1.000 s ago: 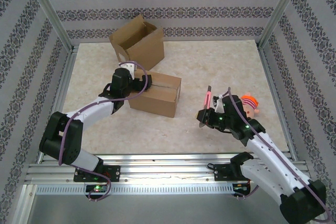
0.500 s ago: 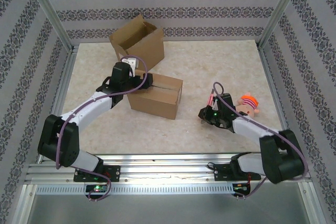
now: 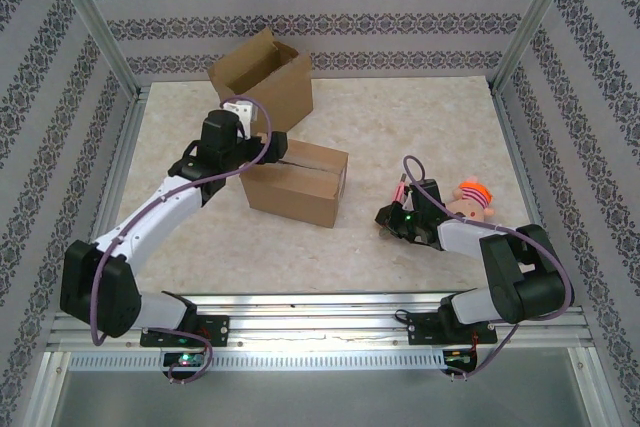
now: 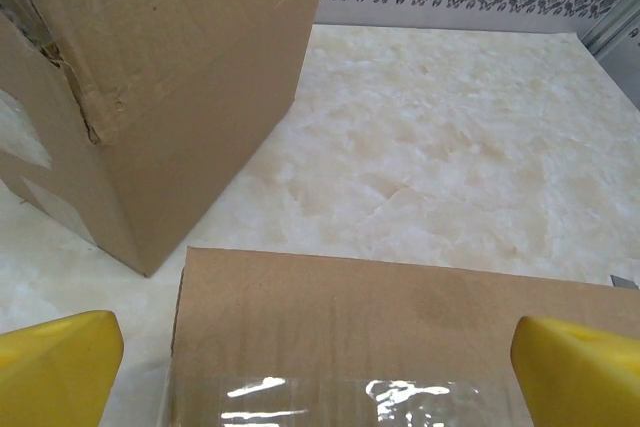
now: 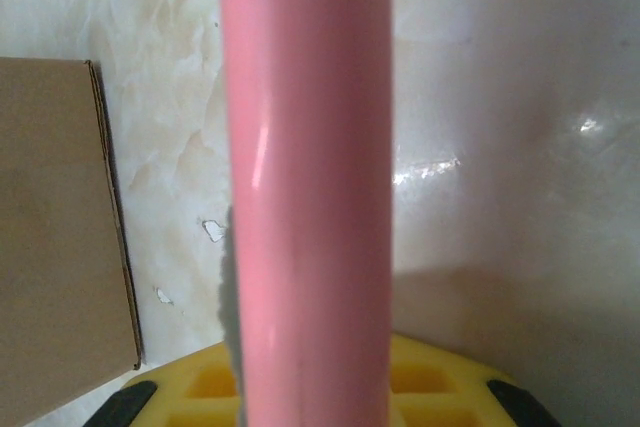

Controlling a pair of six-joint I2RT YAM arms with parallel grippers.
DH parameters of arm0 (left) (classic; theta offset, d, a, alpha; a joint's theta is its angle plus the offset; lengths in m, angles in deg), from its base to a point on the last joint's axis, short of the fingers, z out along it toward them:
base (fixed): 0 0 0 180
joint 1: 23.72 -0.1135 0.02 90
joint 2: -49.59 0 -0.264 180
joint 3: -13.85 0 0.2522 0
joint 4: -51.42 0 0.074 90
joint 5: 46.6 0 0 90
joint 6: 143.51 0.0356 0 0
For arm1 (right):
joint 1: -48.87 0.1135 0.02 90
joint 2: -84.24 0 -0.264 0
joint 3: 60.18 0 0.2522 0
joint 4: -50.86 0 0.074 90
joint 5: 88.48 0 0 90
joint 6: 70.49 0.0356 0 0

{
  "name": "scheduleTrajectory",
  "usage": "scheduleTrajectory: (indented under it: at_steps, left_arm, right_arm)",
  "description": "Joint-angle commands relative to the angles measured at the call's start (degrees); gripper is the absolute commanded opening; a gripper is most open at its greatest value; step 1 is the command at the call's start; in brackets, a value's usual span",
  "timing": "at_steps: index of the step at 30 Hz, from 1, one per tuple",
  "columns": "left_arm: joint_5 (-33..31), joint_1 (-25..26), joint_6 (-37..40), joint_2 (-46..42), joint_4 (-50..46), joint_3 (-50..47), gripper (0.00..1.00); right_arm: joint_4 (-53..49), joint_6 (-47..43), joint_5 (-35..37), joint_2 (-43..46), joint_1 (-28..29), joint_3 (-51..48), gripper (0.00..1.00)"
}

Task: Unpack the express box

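The pink cutter is low over flat, empty marble. My right gripper needs to let go of the cutter, and it would come to rest on the tabletop.
The express box (image 3: 300, 183) is a shut cardboard carton lying mid-table, with clear tape across its top (image 4: 380, 332). My left gripper (image 3: 248, 150) hovers over the box's left end, wide open; its yellow fingertips (image 4: 55, 367) stand either side of the taped top, touching nothing. My right gripper (image 3: 396, 215) sits low by the table, right of the box, shut on a pink cutter handle (image 3: 401, 190) that points away from it. In the right wrist view the pink handle (image 5: 305, 187) runs up from the yellow pads (image 5: 440, 382), with the box's edge (image 5: 55, 247) to the left.
A second, opened cardboard box (image 3: 262, 77) stands at the back left, close behind the express box (image 4: 150, 77). A plush doll with orange hair (image 3: 472, 199) lies just right of my right gripper. Metal frame posts and rails border the marble-patterned table (image 3: 420, 127).
My left gripper has risen higher above the box's top, still open. My right arm has folded down toward the table, carrying the pink cutter lower and slightly right.
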Motion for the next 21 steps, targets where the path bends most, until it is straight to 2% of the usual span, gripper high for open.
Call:
scheduleTrajectory:
  at_steps: [1, 6, 14, 17, 21]
  left_arm:
    - [-0.99, 0.66, 0.81, -2.64, -4.97, 1.52, 1.0]
    - [-2.07, 0.65, -0.39, -4.22, -8.81, 1.34, 1.0]
    - [-5.72, 0.65, -6.91, -8.34, -17.69, -1.71, 1.0]
    - [-6.85, 0.65, -10.16, -10.38, -22.57, -3.01, 0.99]
    - [-5.41, 0.61, -13.62, -12.44, -25.54, -6.7, 0.78]
  right_arm:
    - [1.58, 2.25, 3.26, -1.03, 0.35, -1.62, 0.18]
    - [-1.88, 3.72, 5.23, 3.65, 0.23, -2.91, 0.42]
    - [-10.01, 3.85, 5.79, 15.11, 0.15, -2.86, 0.65]
    - [-16.09, 2.15, 5.6, 20.81, 0.3, -0.23, 0.73]
    - [-26.52, -4.19, 6.49, 25.01, 0.66, 9.23, 0.8]
